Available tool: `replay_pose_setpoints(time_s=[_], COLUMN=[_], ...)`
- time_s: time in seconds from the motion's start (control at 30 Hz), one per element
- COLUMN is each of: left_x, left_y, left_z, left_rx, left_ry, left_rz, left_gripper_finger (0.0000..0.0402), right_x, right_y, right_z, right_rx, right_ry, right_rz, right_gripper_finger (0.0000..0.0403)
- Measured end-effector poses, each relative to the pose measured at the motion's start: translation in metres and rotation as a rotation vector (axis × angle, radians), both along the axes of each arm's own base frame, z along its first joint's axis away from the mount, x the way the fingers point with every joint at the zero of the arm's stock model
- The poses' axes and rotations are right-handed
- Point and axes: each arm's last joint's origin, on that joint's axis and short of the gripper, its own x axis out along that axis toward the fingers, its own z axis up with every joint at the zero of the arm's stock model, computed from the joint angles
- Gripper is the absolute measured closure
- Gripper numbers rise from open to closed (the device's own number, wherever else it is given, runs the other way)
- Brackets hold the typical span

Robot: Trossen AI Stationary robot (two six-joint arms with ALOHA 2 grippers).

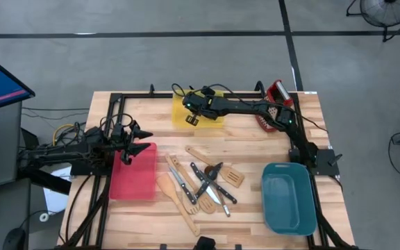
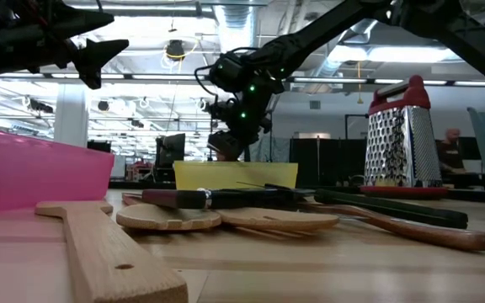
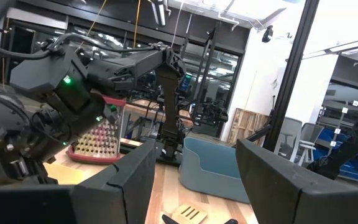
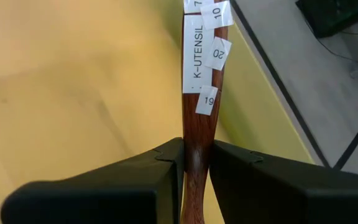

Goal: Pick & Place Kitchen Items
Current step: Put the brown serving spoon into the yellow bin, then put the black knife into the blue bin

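Observation:
The brown utensil hangs inside the bin's rim over the bin's yellow bottom and would lie in the bin, so my right gripper needs to release it now.
My right gripper (image 1: 192,115) reaches across the table's far side and hangs over the yellow bin (image 1: 210,114), shut on a dark brown wooden utensil (image 4: 199,93) that bears white paper labels. In the low view the right gripper (image 2: 229,139) is just above the yellow bin's rim (image 2: 234,172). My left gripper (image 1: 136,142) stands open at the table's left, over the red bin (image 1: 134,173), with nothing between its fingers (image 3: 272,180). Several loose kitchen items (image 1: 203,184), pale spatulas and black-handled knives, lie flat on the table's middle. My right gripper pinches the brown utensil's slim handle (image 4: 197,134) between its two fingers, one on each side. The fingers slant down from the table's right side, and the handle runs on past their tips over the bin's yellow floor. Its far end lies outside the view.
A teal bin (image 1: 289,198) stands at the near right. A red-topped metal box grater (image 1: 278,98) stands at the far right, close beside my right arm. Bare wood lies between the yellow bin and the utensil pile.

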Motion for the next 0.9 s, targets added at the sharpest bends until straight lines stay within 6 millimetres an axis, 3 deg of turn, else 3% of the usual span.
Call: replay_pose_setpoints(time_s=[0.33, 0.7, 0.8, 0.9], left_x=[0.0, 0.0, 0.0, 0.0], left_y=[0.0, 0.0, 0.0, 0.0], left_z=[0.0, 0.0, 0.0, 0.0], left_rx=[0.0, 0.0, 0.0, 0.0], left_ry=[0.0, 0.0, 0.0, 0.0], left_rz=[0.0, 0.0, 0.0, 0.0], left_gripper_finger=[0.0193, 0.0193, 0.0193, 0.0193], right_x=[0.0, 0.0, -0.003, -0.009], right_y=[0.0, 0.002, 0.008, 0.021], right_z=[0.0, 0.0, 0.013, 0.046], right_rx=[0.001, 0.004, 0.002, -0.001], right_ry=[0.003, 0.005, 0.007, -0.025], right_rz=[0.001, 0.005, 0.022, 0.066], right_gripper_finger=[0.0307, 0.0297, 0.0274, 0.0241])
